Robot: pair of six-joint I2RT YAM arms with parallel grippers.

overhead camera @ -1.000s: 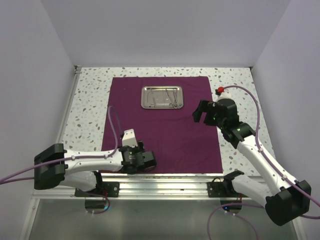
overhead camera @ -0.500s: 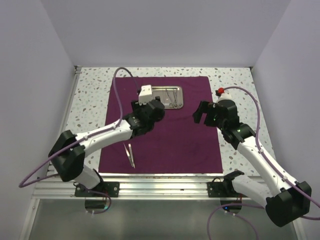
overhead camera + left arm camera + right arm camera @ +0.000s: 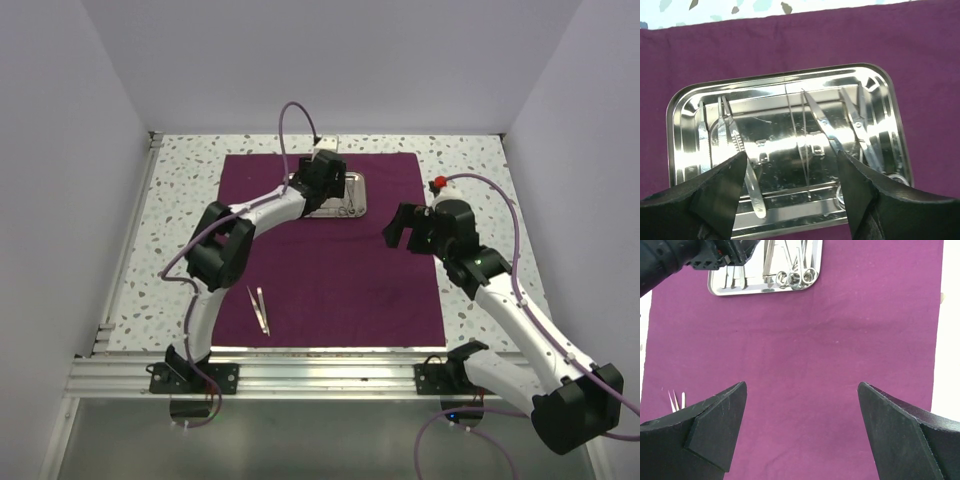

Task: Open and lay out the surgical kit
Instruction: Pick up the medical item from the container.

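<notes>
The left gripper grips the thin tweezers mid-tray (image 3: 768, 264) across both arms toward their joined end next, tips pointing away, to lay them flat on the cloth (image 3: 840, 340).
The maroon cloth wrap (image 3: 340, 270) lies spread flat on the table. At its far end sits the steel tray (image 3: 357, 206), and my left gripper (image 3: 325, 180) hovers over it. In the left wrist view the left gripper (image 3: 791, 159) is open and empty above the tray (image 3: 790, 76), which holds tweezers (image 3: 735, 145), forceps (image 3: 824, 125) and scissors (image 3: 860, 120). Another pair of tweezers (image 3: 260, 310) lies on the cloth near its front edge. My right gripper (image 3: 400, 228) hangs open over the cloth's right part, with only cloth (image 3: 840, 340) between the jaws of that gripper (image 3: 801, 385).
Speckled tabletop (image 3: 175, 220) borders the cloth on both sides and behind. White walls close in the table. An aluminium rail (image 3: 320, 372) runs along the near edge. In the right wrist view the left arm (image 3: 685, 255) covers the tray's left end (image 3: 720, 289).
My left arm has swung from the cloth's front edge out to the tray. A pair of tweezers now lies on the cloth where it was. The right arm has not moved.
</notes>
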